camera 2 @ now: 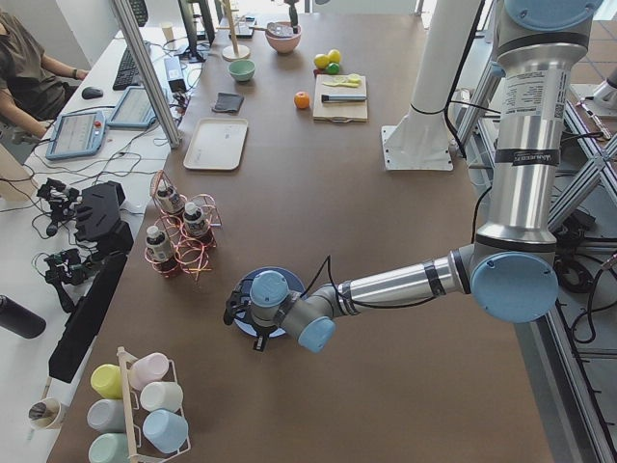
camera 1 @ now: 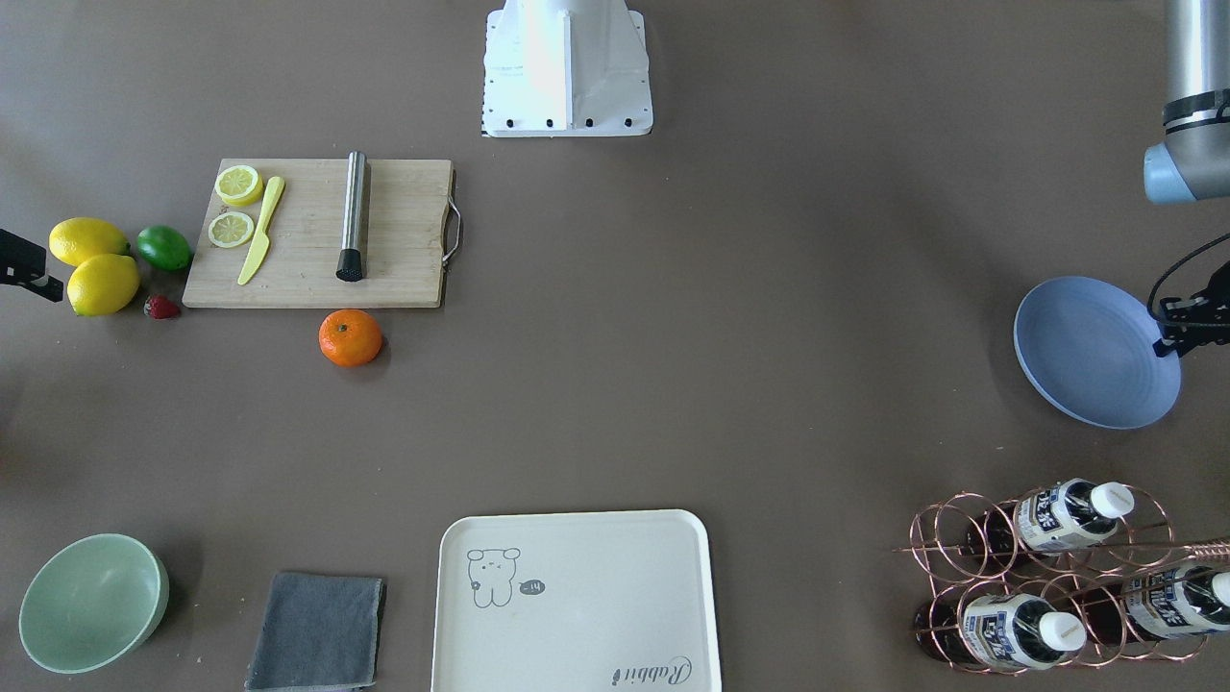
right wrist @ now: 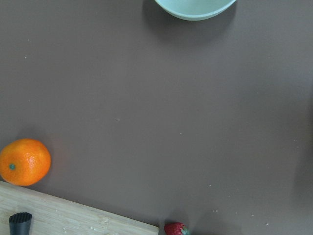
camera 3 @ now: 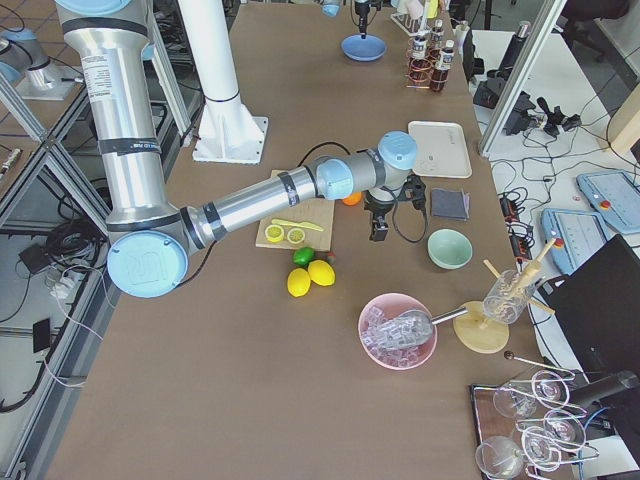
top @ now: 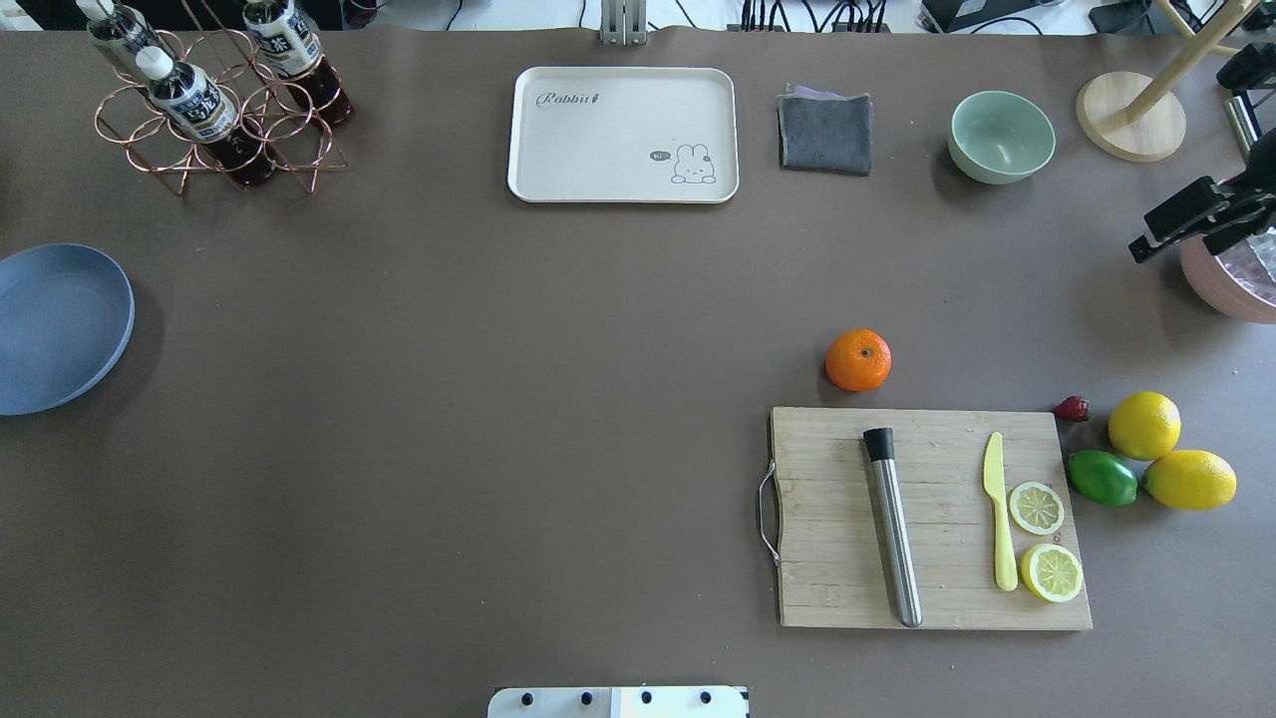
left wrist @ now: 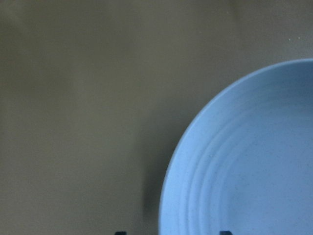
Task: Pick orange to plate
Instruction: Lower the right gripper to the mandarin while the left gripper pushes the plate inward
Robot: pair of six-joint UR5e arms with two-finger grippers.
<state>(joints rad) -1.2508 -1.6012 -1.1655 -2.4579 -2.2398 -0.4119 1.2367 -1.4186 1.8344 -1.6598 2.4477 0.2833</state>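
The plate needs to come within reach for the orange (camera 1: 349, 336), so my left gripper should grab its rim (camera 1: 1156, 339) next.
The orange (top: 858, 360) lies on the brown table just beyond the cutting board's far edge, and shows at the lower left of the right wrist view (right wrist: 24, 161). The light-blue plate (top: 55, 327) rests at the table's left end, far from the fruit, with nothing on it. My left gripper (camera 1: 1174, 327) hovers over the plate's (camera 1: 1095, 351) outer rim. Its fingertips (left wrist: 120, 233) peek in wide apart, so it is open. My right gripper (top: 1171, 234) hangs open and holding nothing at the table's right end, well to the right of the orange.
A wooden cutting board (top: 932, 519) carries a steel muddler, a yellow knife and lemon slices. Two lemons (top: 1144, 425), a lime (top: 1102, 478) and a strawberry (top: 1073, 408) lie to its right. Along the far edge stand a cream tray (top: 623, 135), grey cloth (top: 824, 133), green bowl (top: 1001, 137) and bottle rack (top: 214, 100).
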